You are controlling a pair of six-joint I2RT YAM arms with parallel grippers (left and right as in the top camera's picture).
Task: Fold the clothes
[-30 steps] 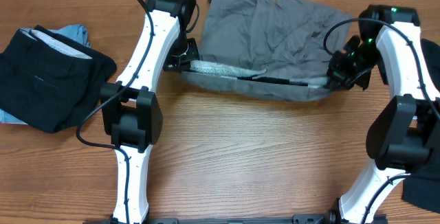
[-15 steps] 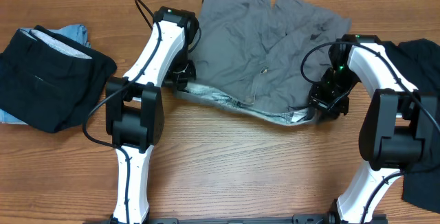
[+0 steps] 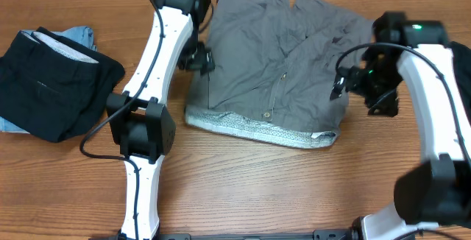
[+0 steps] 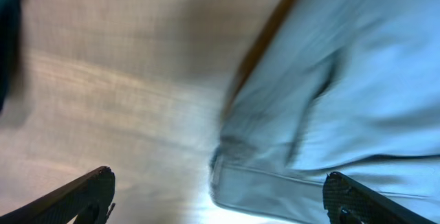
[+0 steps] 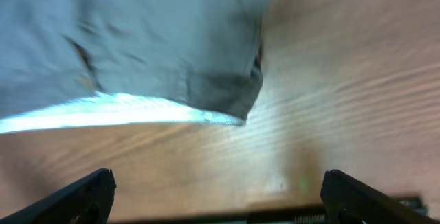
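Note:
My right gripper should grab the grey garment by its side edge (image 3: 340, 113) near the waistband corner (image 3: 328, 138), across from my left gripper. Then it can straighten the garment for folding.
The grey garment (image 3: 280, 71) lies spread on the table at the back middle, its pale inner waistband (image 3: 257, 128) along the near edge. My left gripper (image 3: 200, 56) hovers at its left side, open. In the left wrist view the gripper (image 4: 220, 196) holds nothing, and a corner of the grey cloth (image 4: 344, 80) lies below it. My right gripper (image 3: 353, 85) stands at the garment's right side, open. In the right wrist view that gripper (image 5: 220, 196) is over bare wood, with the garment's corner (image 5: 137, 38) beyond it.
A stack of black clothes (image 3: 51, 85) lies at the left edge of the table, with a light-blue piece (image 3: 79, 34) showing behind it. Bare wooden table (image 3: 257, 188) runs along the front between the two arm bases.
Both grippers opened and let go of the grey garment's front edge. The garment now lies flat, and both arms have pulled back toward its sides.

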